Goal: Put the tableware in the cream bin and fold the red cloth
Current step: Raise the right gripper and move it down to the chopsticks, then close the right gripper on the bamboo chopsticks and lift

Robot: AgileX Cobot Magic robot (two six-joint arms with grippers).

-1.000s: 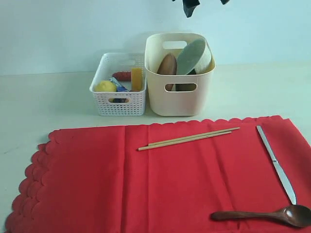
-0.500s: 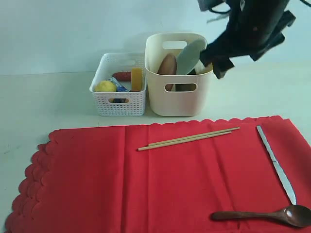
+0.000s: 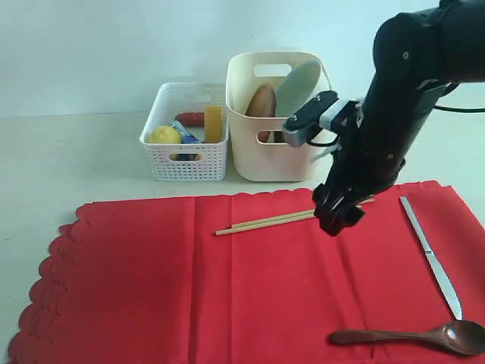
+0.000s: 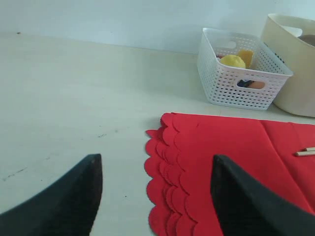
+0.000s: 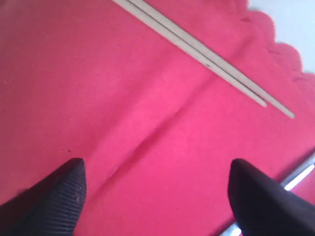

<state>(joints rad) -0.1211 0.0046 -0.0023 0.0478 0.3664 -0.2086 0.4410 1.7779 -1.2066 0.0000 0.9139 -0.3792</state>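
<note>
Next, my right gripper grabs the wooden chopsticks together, by their slim tapered ends, to stow them in the cream bin.
The red cloth (image 3: 227, 280) lies flat across the front of the table, with the wooden chopsticks (image 3: 265, 221), the silver knife (image 3: 433, 262) and the dark wooden spoon (image 3: 413, 337) on it. My right gripper (image 3: 337, 221) hangs open low over the cloth at the right end of the chopsticks (image 5: 206, 58), nothing between its fingers (image 5: 59, 201). The cream bin (image 3: 279, 121) behind holds the brown plate (image 3: 261, 102) and the pale bowl (image 3: 299, 87). My left gripper (image 4: 157, 196) stands open above the cloth's scalloped edge (image 4: 165, 162), off the exterior view. The steel cup is hidden.
A white perforated basket (image 3: 186, 155) with a lemon (image 3: 164, 135) and other food stands left of the cream bin. Bare table (image 4: 74, 98) stretches left of the cloth. The right arm (image 3: 394, 114) leans in front of the bin's right side.
The right arm has swung down from above the cream bin to just over the cloth by the chopsticks. Nothing on the cloth has moved.
</note>
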